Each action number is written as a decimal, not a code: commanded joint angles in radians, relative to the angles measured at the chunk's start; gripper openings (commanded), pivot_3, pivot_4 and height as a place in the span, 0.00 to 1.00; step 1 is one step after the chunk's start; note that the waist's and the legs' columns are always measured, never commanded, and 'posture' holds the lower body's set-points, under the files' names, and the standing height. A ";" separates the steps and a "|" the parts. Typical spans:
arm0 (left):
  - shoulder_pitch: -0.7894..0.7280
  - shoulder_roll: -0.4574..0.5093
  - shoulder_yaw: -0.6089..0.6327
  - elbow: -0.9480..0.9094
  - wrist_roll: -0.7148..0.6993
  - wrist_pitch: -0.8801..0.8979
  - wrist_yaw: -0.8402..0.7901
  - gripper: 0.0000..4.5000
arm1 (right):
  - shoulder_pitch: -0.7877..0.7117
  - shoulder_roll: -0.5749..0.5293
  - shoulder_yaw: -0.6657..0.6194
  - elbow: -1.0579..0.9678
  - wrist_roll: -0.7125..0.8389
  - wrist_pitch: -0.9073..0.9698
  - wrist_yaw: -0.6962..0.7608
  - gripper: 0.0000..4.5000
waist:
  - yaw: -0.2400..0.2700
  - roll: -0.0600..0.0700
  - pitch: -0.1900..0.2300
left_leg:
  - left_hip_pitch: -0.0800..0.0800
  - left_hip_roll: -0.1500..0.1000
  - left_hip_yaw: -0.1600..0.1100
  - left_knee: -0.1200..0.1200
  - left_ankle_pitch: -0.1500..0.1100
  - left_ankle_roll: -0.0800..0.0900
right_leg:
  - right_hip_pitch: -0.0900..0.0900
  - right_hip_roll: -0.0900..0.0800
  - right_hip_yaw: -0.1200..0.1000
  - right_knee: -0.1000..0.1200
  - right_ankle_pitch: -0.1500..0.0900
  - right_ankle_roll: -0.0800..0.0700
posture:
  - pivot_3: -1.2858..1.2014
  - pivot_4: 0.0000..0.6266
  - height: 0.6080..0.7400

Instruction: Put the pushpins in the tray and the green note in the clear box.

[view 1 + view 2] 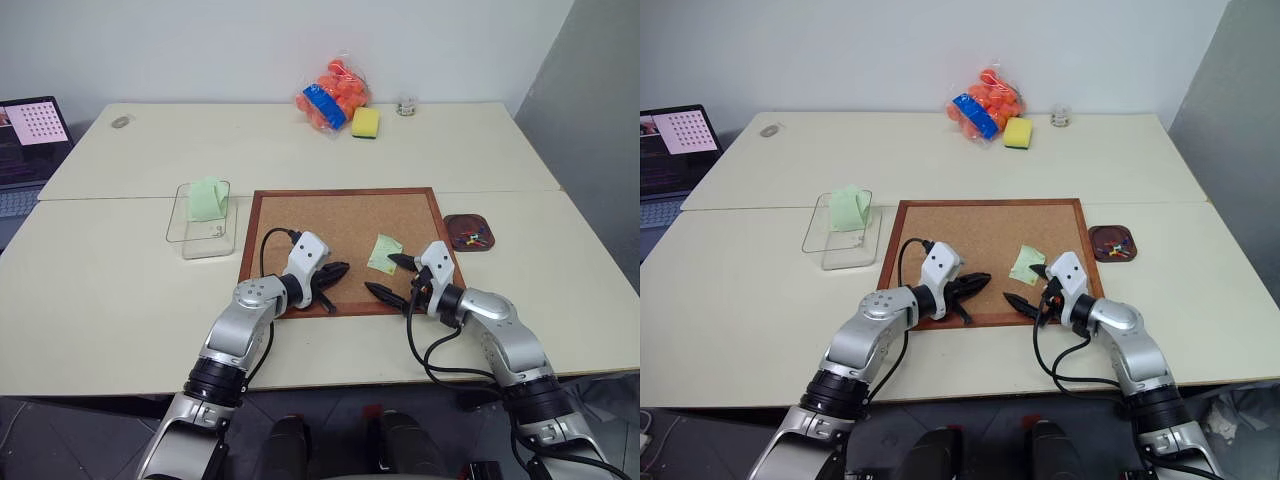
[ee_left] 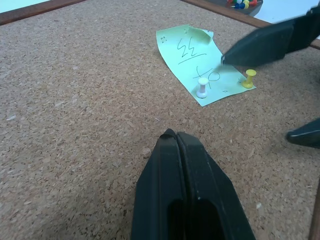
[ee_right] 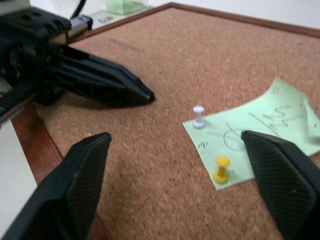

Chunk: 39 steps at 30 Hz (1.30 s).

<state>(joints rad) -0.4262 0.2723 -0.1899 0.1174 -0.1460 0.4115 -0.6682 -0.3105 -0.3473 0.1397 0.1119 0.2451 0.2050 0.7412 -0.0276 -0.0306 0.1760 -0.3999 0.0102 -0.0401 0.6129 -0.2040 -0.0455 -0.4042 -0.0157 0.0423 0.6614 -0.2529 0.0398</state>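
Observation:
My right gripper needs to move the yellow pushpin from the green note to the tray, so next it should grab the pushpin by its head.
A green note lies on the cork board, pinned at its near end by a white pushpin and a yellow pushpin. My right gripper is open just above the board, and the pinned end of the note lies between its fingers. My left gripper is shut and empty, low over the board to the left of the note. The reddish-brown tray sits right of the board with several coloured pushpins in it. The clear box stands left of the board with a pale green paper inside.
At the far edge of the table are a bag of orange items, a yellow-and-green sponge and a small glass jar. A laptop sits at the far left. The table joins along a seam behind the board.

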 commanded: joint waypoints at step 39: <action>0.004 -0.014 -0.023 0.000 0.015 0.014 -0.002 0.00 | -0.036 0.079 -0.185 -0.084 0.094 0.014 -0.161 0.01 | 0.000 0.000 0.000 | 0.000 0.000 0.000 0.000 0.000 0.000 | 0.000 0.000 0.000 0.001 0.000 0.000 | 0.52 0.24 1.00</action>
<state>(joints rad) -0.4262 0.2672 -0.1905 0.1114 -0.1367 0.4210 -0.6660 -0.3140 -0.2803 0.0185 0.0451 0.2984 0.1875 0.6357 -0.0276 -0.0307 0.1759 -0.3998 0.0102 -0.0404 0.6131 -0.2040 -0.0456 -0.4040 -0.0158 0.0422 0.6621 -0.2528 0.0396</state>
